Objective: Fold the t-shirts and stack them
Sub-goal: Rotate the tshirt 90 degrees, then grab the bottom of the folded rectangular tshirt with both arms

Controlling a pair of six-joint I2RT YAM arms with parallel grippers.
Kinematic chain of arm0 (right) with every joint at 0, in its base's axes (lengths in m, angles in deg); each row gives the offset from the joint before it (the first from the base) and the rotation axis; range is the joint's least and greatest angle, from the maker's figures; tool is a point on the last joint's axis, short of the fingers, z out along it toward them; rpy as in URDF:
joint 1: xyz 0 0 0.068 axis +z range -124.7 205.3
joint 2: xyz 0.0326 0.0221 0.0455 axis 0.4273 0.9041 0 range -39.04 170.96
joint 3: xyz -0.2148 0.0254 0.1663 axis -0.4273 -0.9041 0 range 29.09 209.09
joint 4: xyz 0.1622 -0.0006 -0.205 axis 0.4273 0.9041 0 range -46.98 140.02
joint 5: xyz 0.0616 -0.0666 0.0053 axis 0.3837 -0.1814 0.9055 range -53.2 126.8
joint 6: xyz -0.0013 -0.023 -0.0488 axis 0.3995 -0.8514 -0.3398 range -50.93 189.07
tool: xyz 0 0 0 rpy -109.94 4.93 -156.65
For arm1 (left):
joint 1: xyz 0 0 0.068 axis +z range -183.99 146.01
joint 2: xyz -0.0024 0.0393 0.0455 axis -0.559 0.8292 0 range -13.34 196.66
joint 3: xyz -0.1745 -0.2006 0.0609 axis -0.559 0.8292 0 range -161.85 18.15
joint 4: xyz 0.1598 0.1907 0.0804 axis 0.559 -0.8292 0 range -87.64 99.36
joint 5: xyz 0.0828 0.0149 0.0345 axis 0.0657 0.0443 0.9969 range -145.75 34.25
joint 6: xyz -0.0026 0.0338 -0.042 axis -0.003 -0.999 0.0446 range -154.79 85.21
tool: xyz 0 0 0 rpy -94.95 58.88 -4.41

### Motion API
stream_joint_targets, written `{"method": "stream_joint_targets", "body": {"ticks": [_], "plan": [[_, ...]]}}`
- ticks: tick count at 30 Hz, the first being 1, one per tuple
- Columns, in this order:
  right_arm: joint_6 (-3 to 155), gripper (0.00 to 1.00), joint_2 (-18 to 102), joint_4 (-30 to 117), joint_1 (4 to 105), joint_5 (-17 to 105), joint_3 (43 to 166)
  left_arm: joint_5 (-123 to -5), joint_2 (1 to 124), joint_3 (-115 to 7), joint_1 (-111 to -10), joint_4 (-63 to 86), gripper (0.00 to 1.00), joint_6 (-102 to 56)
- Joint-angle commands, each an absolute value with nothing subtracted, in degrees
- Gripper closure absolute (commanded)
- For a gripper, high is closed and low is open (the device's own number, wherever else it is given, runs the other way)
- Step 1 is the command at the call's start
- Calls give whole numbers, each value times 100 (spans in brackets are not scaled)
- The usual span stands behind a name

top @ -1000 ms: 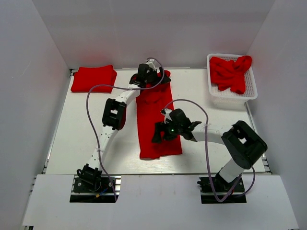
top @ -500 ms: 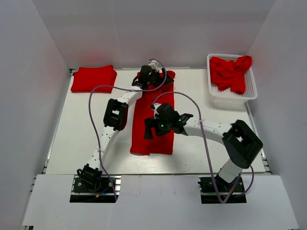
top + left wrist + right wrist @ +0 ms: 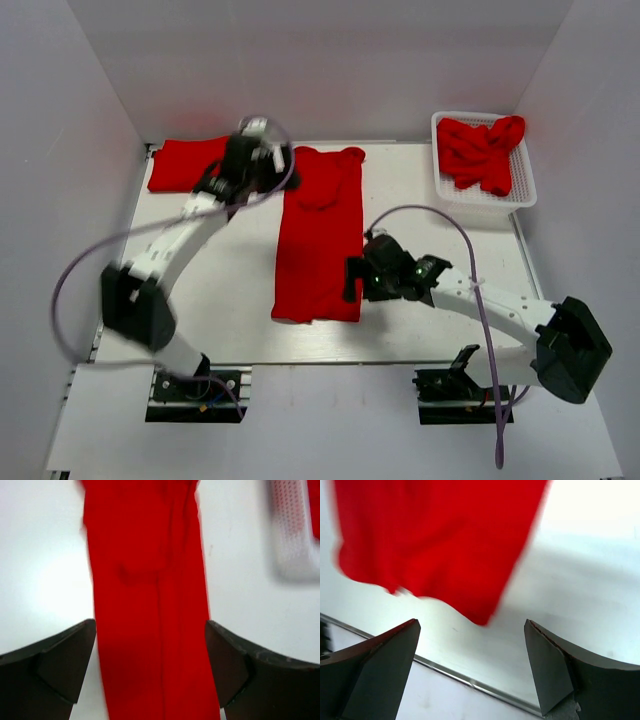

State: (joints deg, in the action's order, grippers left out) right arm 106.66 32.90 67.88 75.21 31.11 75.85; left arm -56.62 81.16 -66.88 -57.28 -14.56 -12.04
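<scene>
My left gripper would leave the folded t-shirt lying flat if I lifted the gripper now, because its fingers are open above the t-shirt.
One red t-shirt (image 3: pixel 318 235) lies folded lengthwise into a long narrow strip down the middle of the table. It also shows in the left wrist view (image 3: pixel 145 590), and its near end shows in the right wrist view (image 3: pixel 435 540). My left gripper (image 3: pixel 268 162) hovers open and empty at the strip's far left side, and its own view (image 3: pixel 150 645) shows the strip below it. My right gripper (image 3: pixel 353 281) is open and empty just right of the strip's near end (image 3: pixel 470 640). A folded red t-shirt (image 3: pixel 195 163) lies at the back left.
A white mesh basket (image 3: pixel 520 200) at the back right holds crumpled red shirts (image 3: pixel 482 150); it is a blur in the left wrist view (image 3: pixel 290 535). The table's metal front edge (image 3: pixel 470 682) runs close below my right gripper. White walls enclose the table.
Both grippers have let go of the shirt. My left arm swung left off its far end. My right arm drew back to the right. The strip now lies flat and still.
</scene>
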Motion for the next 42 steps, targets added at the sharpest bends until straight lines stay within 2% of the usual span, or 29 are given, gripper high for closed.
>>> {"method": "stream_joint_targets", "body": {"ticks": [1, 4, 6, 11, 17, 27, 30, 32, 33, 35, 36, 38, 39, 40, 42], "plan": [[11231, 10, 2970, 6940, 7549, 2976, 7234, -5470, 6651, -4535, -5825, -1842, 1, -712], [11389, 10, 2846, 6702, 7566, 3213, 6865, -5531, 5500, -3145, -5877, -1841, 1, -323], [11477, 10, 2837, 6405, 7610, 3424, 6724, -5610, 5189, -2450, -5938, -2208, 1, -263], [11697, 10, 3021, 5937, 7724, 3810, 6363, -5980, 5039, -1405, -6079, -2079, 1, -25], [11715, 11, 3469, 5603, 7795, 3803, 6433, -5980, 4810, -910, -6184, -1763, 1, -77], [12224, 15, 3953, 5260, 7812, 3320, 6328, -6410, 5231, -391, -6466, -726, 18, -78], [12277, 25, 4023, 5242, 7821, 3355, 6345, -6603, 5416, -216, -6624, -550, 27, 124], [12347, 36, 4024, 5181, 7803, 3408, 6319, -6604, 5416, -110, -6712, -496, 33, 204], [12365, 46, 3989, 5155, 7786, 3408, 6241, -6551, 5416, -49, -6782, -496, 44, 274], [12427, 56, 3945, 5120, 7803, 3356, 6161, -6481, 5416, -48, -6853, -592, 58, 327], [12462, 68, 3910, 5085, 7812, 3338, 6109, -6420, 5355, 13, -6914, -663, 69, 327], [12444, 80, 3892, 5102, 7803, 3294, 6091, -6419, 5215, 14, -6967, -820, 84, 380], [12410, 92, 3857, 5093, 7812, 3276, 6082, -6289, 5145, -39, -6967, -909, 100, 449], [12392, 100, 3883, 5102, 7830, 3285, 6090, -6218, 4961, -118, -6967, -1005, 100, 502], [12296, 100, 3839, 5084, 7821, 3285, 6090, -6147, 4758, -205, -6967, -1129, 100, 503]]}}
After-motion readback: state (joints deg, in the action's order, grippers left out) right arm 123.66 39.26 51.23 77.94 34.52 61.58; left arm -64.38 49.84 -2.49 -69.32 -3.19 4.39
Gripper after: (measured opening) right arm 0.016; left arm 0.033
